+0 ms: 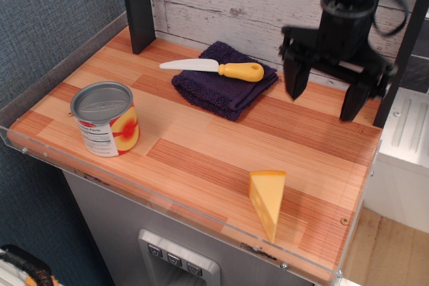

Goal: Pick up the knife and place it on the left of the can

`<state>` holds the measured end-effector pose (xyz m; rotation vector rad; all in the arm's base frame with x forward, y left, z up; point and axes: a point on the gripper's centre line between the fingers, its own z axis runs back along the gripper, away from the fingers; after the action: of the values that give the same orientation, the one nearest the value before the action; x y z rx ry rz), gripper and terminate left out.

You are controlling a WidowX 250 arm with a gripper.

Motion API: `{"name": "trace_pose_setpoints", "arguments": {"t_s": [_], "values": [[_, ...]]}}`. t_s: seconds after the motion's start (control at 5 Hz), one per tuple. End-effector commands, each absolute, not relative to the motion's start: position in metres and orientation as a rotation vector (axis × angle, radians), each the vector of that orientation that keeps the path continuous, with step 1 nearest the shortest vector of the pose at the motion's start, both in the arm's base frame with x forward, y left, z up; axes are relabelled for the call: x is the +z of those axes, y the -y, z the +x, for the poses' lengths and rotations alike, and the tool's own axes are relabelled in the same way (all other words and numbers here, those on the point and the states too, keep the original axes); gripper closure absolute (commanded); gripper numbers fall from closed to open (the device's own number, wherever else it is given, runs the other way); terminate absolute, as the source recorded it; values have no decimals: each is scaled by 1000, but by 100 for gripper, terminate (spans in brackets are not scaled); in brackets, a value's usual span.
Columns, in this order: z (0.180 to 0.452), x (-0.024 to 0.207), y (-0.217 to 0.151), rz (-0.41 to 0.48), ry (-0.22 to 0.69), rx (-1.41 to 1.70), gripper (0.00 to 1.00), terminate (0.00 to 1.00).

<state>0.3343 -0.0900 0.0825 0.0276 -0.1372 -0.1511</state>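
Note:
The robot's gripper should next grab the knife by its chunky yellow handle (242, 72), so it can put the knife down beside the can (106, 118).
The knife (214, 67), white blade and chunky yellow handle, lies on a dark purple folded cloth (224, 80) at the back of the table, blade pointing left. The can (106, 118), grey lid and white, red and yellow label, stands upright near the front left. My black gripper (323, 97) hangs open and empty above the back right of the table, to the right of the knife's handle, its two fingers (295, 78) spread wide.
A yellow cheese wedge (268, 200) stands near the front right edge. A dark post (138, 6) rises at the back left. A clear acrylic rim (60, 55) runs along the table's front and right edges. A white plank wall is behind.

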Motion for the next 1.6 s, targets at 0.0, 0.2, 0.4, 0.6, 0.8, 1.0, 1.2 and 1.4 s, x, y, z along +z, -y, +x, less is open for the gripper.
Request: {"name": "trace_pose_setpoints", "arguments": {"t_s": [0.0, 0.2, 0.4, 0.6, 0.8, 1.0, 1.2, 1.4], "values": [[353, 81, 48, 4, 103, -463, 0, 0], [362, 88, 24, 126, 92, -658, 0, 0], [374, 93, 7, 171, 90, -760, 0, 0], [386, 94, -10, 222, 117, -883, 0, 0], [397, 89, -25, 159, 146, -915, 0, 0], [404, 84, -32, 122, 151, -953, 0, 0], [403, 78, -40, 120, 147, -970, 0, 0], [404, 70, -41, 129, 136, -999, 0, 0]]}}
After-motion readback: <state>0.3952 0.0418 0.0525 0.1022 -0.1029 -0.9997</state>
